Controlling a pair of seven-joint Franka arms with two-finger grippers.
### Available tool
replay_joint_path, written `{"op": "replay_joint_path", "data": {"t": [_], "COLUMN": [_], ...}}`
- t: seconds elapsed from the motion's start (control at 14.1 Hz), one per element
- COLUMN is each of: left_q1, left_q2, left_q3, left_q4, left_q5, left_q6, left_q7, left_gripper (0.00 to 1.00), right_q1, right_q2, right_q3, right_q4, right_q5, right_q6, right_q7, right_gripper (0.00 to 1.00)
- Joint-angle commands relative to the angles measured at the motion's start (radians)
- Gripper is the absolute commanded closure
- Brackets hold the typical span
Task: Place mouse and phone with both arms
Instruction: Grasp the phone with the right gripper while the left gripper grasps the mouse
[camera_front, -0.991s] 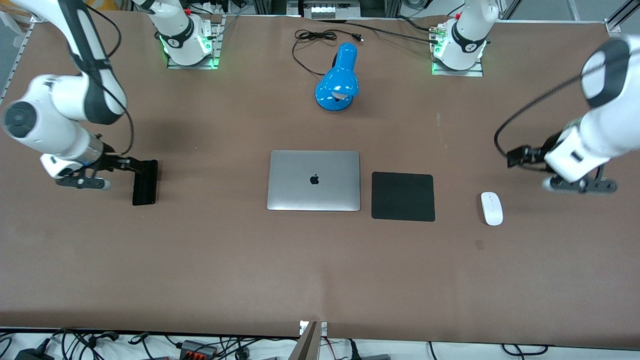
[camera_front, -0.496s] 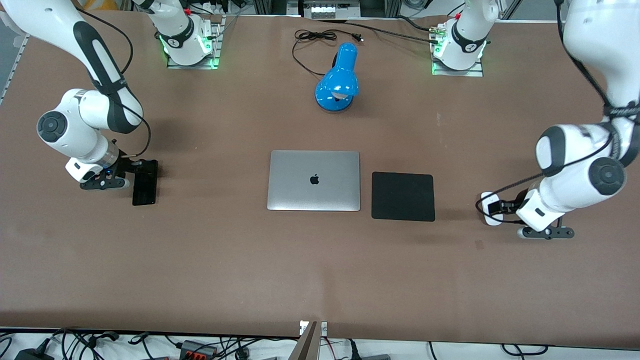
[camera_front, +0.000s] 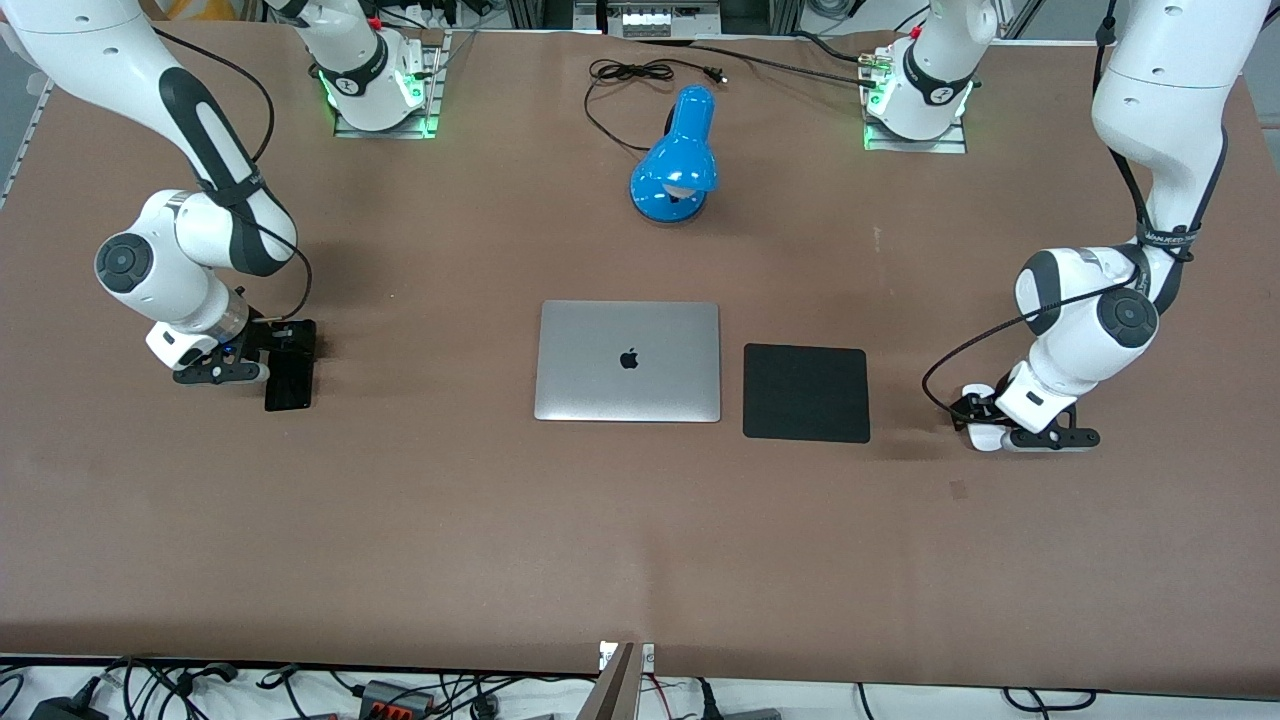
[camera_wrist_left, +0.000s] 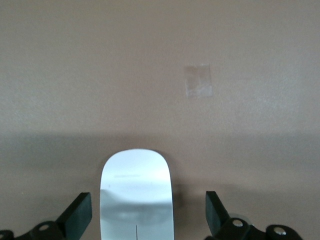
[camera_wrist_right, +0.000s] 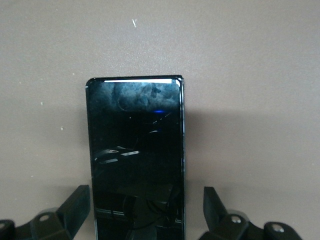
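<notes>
My right gripper grabs the black phone by its long side edges next, to place it with its screen left free.
The white mouse (camera_front: 985, 438) lies on the brown table toward the left arm's end, mostly covered by my left gripper (camera_front: 985, 416). In the left wrist view the mouse (camera_wrist_left: 136, 192) sits between the open fingers (camera_wrist_left: 79, 216), with a gap on each side. The black phone (camera_front: 288, 388) lies flat toward the right arm's end. My right gripper (camera_front: 283, 345) is low over the phone's end farther from the front camera. In the right wrist view the phone (camera_wrist_right: 135, 150) lies between the open fingers (camera_wrist_right: 76, 206), untouched.
A closed silver laptop (camera_front: 627, 360) lies mid-table with a square black mat (camera_front: 806, 392) beside it, toward the mouse. A blue desk lamp (camera_front: 675, 160) and its cable (camera_front: 630, 75) lie nearer the arms' bases. A small tape patch (camera_front: 958, 488) is near the mouse.
The left arm swung in and came down, bringing its gripper over the mouse. The right arm lowered and shifted slightly over the phone. Mouse and phone have not moved.
</notes>
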Motion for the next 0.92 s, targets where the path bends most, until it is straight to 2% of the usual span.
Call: {"op": "replay_joint_path", "data": {"t": [0.0,0.21,0.28,0.35,0.42,0.5,0.57,0.71,0.85], "left_q1": [0.006,0.023,0.023,0.023,0.023,0.023,0.023,0.023,0.021], "left_q2": [-0.005,0.004,0.003,-0.002,-0.002,0.0,-0.002,-0.008,-0.023], "left_q3": [-0.003,-0.003,-0.003,-0.003,-0.003,-0.005,-0.005,-0.005,-0.005], "left_q4": [-0.028,-0.026,-0.022,-0.02,-0.019,-0.019,-0.019,-0.017,-0.014], "left_q5": [0.019,0.019,0.019,0.019,0.019,0.019,0.019,0.019,0.019], "left_q6": [0.01,0.012,0.012,0.006,0.001,0.001,0.0,-0.002,-0.004], "left_q7": [0.04,0.039,0.032,0.031,0.031,0.032,0.034,0.032,0.034], "left_gripper": [0.0,0.01,0.22,0.48,0.6,0.64,0.66,0.67,0.67], "right_q1": [-0.011,-0.008,-0.008,-0.008,-0.008,-0.008,-0.008,-0.009,-0.008], "right_q2": [0.013,0.024,0.029,0.03,0.032,0.032,0.032,0.03,0.023], "right_q3": [0.005,0.005,0.005,0.005,0.005,0.005,0.005,0.005,0.005], "right_q4": [-0.006,-0.006,-0.006,-0.006,-0.006,-0.006,-0.004,-0.002,-0.001], "right_q5": [0.003,0.0,0.0,0.0,-0.002,-0.002,0.0,0.0,0.0], "right_q6": [0.022,0.027,0.03,0.03,0.03,0.029,0.029,0.026,0.022], "right_q7": [-0.023,-0.025,-0.025,-0.025,-0.031,-0.052,-0.054,-0.056,-0.054], "right_gripper": [0.0,0.0,0.0,0.0,0.01,0.35,0.57,0.83,0.97]}}
